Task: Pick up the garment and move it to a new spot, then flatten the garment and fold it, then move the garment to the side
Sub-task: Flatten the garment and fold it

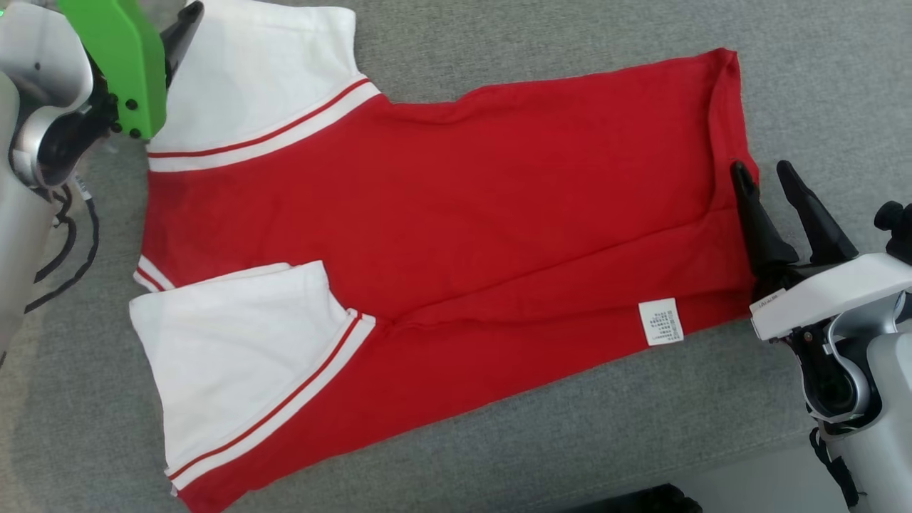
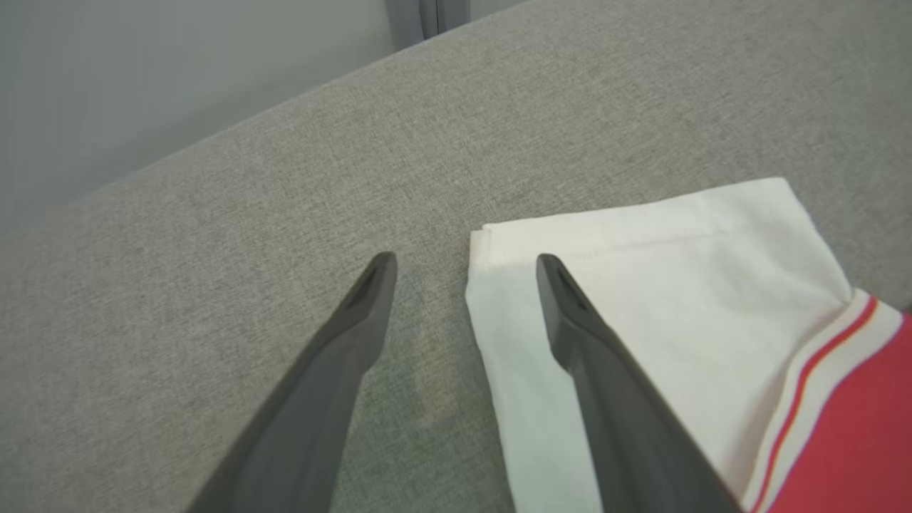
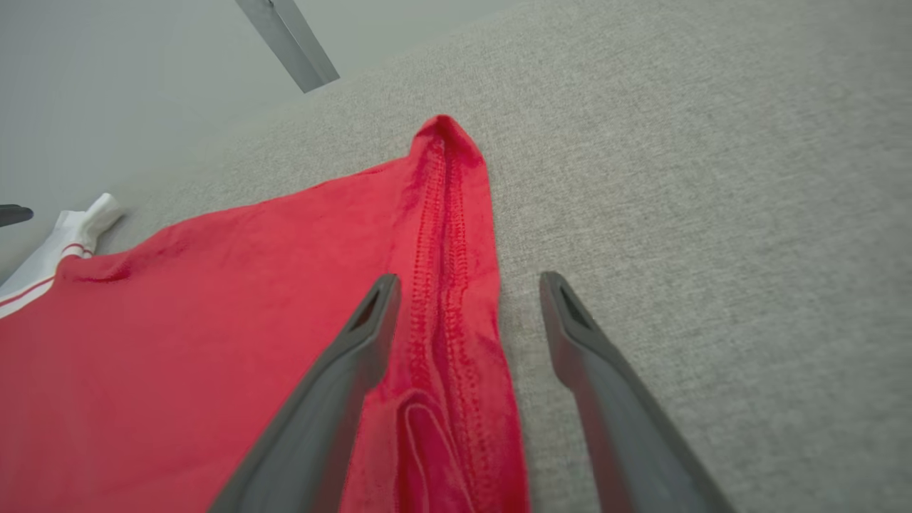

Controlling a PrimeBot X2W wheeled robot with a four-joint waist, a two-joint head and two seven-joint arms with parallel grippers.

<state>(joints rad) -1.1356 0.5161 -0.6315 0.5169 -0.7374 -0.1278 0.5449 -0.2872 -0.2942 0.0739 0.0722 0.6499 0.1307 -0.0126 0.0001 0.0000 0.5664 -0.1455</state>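
Observation:
I need to grab the far white sleeve's corner (image 2: 481,249) with my left gripper next, while the red T-shirt is lying flat and slack on the cushion.
The garment (image 1: 463,214) is a red T-shirt with white, red-striped sleeves, lying flat and sideways on the grey cushion, its lower side folded over so a white care label (image 1: 660,322) shows. My left gripper (image 2: 467,260) is open at the far white sleeve (image 2: 677,285): one finger is over the sleeve's corner, the other over bare cushion. In the head view that gripper (image 1: 182,28) sits at the top left, partly behind its green cover. My right gripper (image 1: 762,169) is open at the hem, its jaws either side of the stitched red edge (image 3: 442,285). Neither holds anything.
The grey upholstered surface (image 1: 819,85) stretches around the shirt, with bare room to the right and at the top. Its front edge runs along the bottom right, where a dark object (image 1: 641,499) pokes in. Black cables (image 1: 68,242) hang from the left arm.

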